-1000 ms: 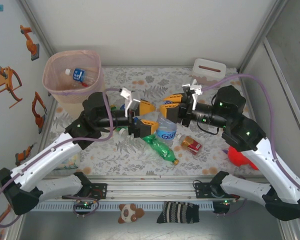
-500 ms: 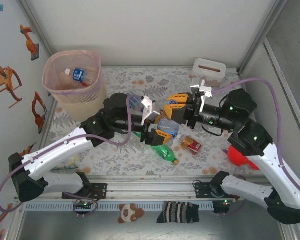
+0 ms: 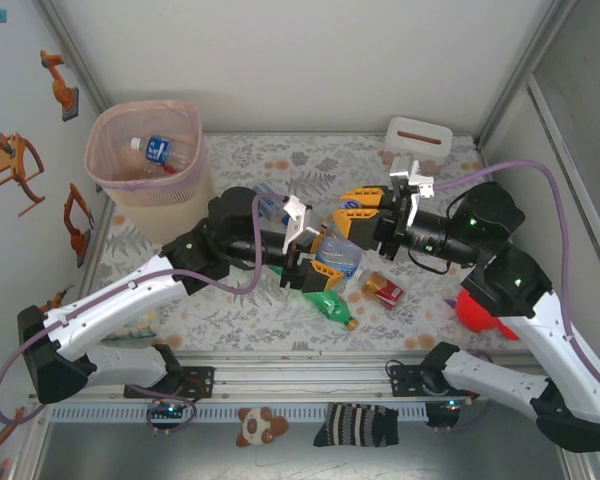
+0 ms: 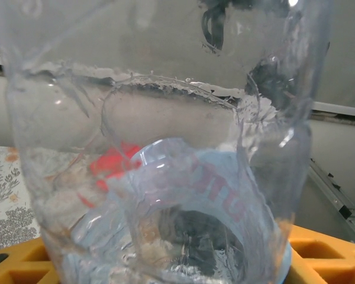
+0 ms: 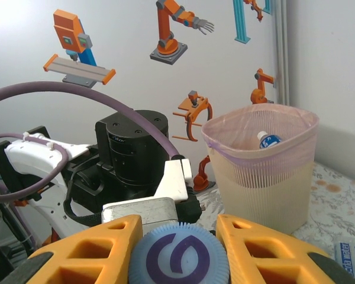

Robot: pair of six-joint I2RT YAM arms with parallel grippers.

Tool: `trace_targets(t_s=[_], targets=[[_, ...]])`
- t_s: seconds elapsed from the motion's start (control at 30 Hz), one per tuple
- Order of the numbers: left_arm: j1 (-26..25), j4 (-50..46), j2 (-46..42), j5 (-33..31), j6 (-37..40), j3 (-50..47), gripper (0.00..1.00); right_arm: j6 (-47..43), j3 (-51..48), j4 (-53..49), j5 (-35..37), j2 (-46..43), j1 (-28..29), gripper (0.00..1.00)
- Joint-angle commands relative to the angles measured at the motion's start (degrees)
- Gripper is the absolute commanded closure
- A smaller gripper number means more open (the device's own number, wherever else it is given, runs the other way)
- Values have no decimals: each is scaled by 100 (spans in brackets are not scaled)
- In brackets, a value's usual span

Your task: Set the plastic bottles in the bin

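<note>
My left gripper stays shut on the bottle's body and would keep it held if my right gripper opened, so it is time for my right gripper to release the bottle now.
A clear bottle with a pale blue label (image 3: 337, 258) is held up over the middle of the table. My left gripper (image 3: 323, 258) is shut on its body; the crumpled bottle (image 4: 165, 148) crowds the left wrist view, orange fingers (image 4: 325, 251) at its sides. My right gripper (image 3: 352, 210) is shut on its blue cap (image 5: 178, 257), orange fingers on both sides. A green bottle (image 3: 323, 298) lies on the table below. The beige bin (image 3: 145, 105) with its pink liner stands at the back left, bin (image 5: 266, 177), with a blue-labelled bottle (image 3: 160, 150) inside.
A small bottle with a red label lies right of the green bottle. A white box with a slot (image 3: 418, 135) stands at the back right. A red object (image 3: 475, 312) sits by the right arm. Another blue-labelled bottle (image 3: 270, 205) lies behind the left arm.
My left arm swung in from the left and closed around the clear bottle's body. The right gripper shifted slightly right with the cap, and the bottle stayed off the table.
</note>
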Motion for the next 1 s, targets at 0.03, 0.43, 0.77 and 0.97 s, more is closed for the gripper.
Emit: trace_targets(t_s=[0.03, 0.43, 0.77, 0.97], targets=[[-35, 45, -66, 107, 159, 110, 43, 95, -22, 187, 52, -80, -26, 73], [-33, -71, -170, -11, 243, 102, 50, 73, -43, 117, 174, -93, -21, 65], [101, -174, -337, -197, 293, 34, 53, 38, -50, -219, 588, -298, -22, 38], [324, -98, -454, -414, 144, -86, 54, -47, -120, -439, 979, -575, -22, 36]])
